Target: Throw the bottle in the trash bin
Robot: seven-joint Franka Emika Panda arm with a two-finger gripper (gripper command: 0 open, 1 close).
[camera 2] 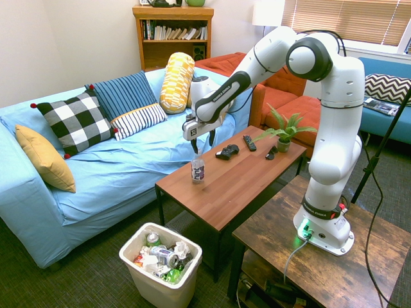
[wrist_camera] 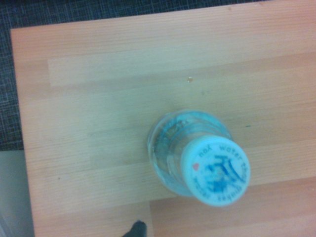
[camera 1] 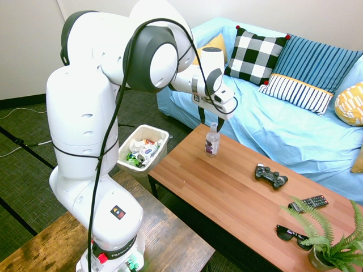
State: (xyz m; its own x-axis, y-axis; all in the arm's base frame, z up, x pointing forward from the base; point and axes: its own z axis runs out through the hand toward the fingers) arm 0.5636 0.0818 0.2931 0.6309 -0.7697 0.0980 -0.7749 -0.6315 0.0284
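Note:
The gripper's fingers stop above the white printed cap (wrist_camera: 216, 170), high over the bottle's purple label, so the gripper needs to go lower first and then close on the bottle.
A small clear bottle (camera 1: 212, 141) with a dark purple label stands upright near the end of the wooden coffee table (camera 1: 227, 187) closest to the bin. My gripper (camera 1: 210, 121) hangs straight above it, open, with a finger on either side of the cap and neither touching it. From the opposite side, the gripper (camera 2: 202, 145) is just over the bottle (camera 2: 198, 169). The wrist view looks down on the bottle's white printed cap (wrist_camera: 216, 170). The white trash bin (camera 1: 165, 136) sits on the floor off that table end, holding cans and wrappers; its wall (camera 2: 160, 292) shows below the table corner.
Further along the table lie a game controller (camera 1: 270, 175), a remote (camera 1: 308, 202), sunglasses (camera 1: 292, 233) and a potted fern (camera 1: 334, 243). A blue-covered sofa (camera 1: 272, 124) with cushions runs behind the table. A darker wooden table (camera 2: 302, 256) bears the arm.

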